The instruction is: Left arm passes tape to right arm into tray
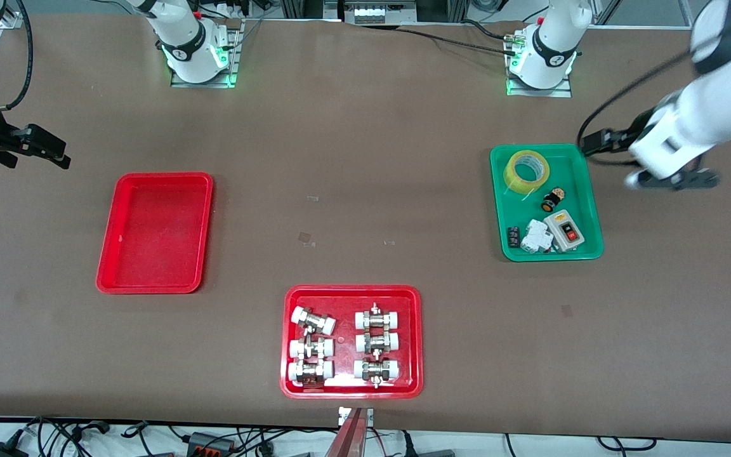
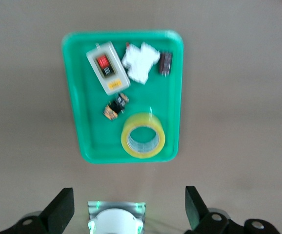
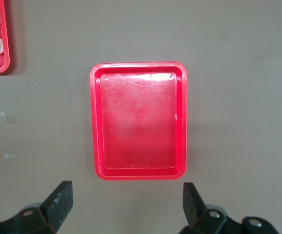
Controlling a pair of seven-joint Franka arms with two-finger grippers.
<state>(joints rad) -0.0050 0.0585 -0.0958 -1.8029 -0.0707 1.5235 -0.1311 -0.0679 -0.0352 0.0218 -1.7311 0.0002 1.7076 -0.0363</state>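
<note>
I need to grab the yellow tape by its ring side (image 1: 541,170) (image 2: 158,139) next with my left gripper, so that part of the ring stays free for my right gripper.
The tape (image 1: 526,171), a yellowish roll with a pale core, lies in the corner of the green tray (image 1: 596,228) that is farthest from the front camera. It also shows in the left wrist view (image 2: 143,135). My left gripper (image 1: 676,179) is open and empty, up over the bare table beside the green tray, toward the left arm's end; its wrist view (image 2: 129,207) shows the jaws wide apart. The plain red tray (image 1: 156,231) lies empty toward the right arm's end and sits in the middle of the right wrist view (image 3: 138,122), with bare table around it. My right gripper (image 1: 39,149) is open and empty over the table beside it, as its wrist view (image 3: 127,202) shows.
The green tray also holds a grey switch box (image 1: 564,230), a white part (image 1: 537,236), a black-and-yellow button (image 1: 551,200) and a small black part (image 1: 513,236). A red tray (image 1: 351,292) of white-capped metal fittings lies near the front edge, at mid-table.
</note>
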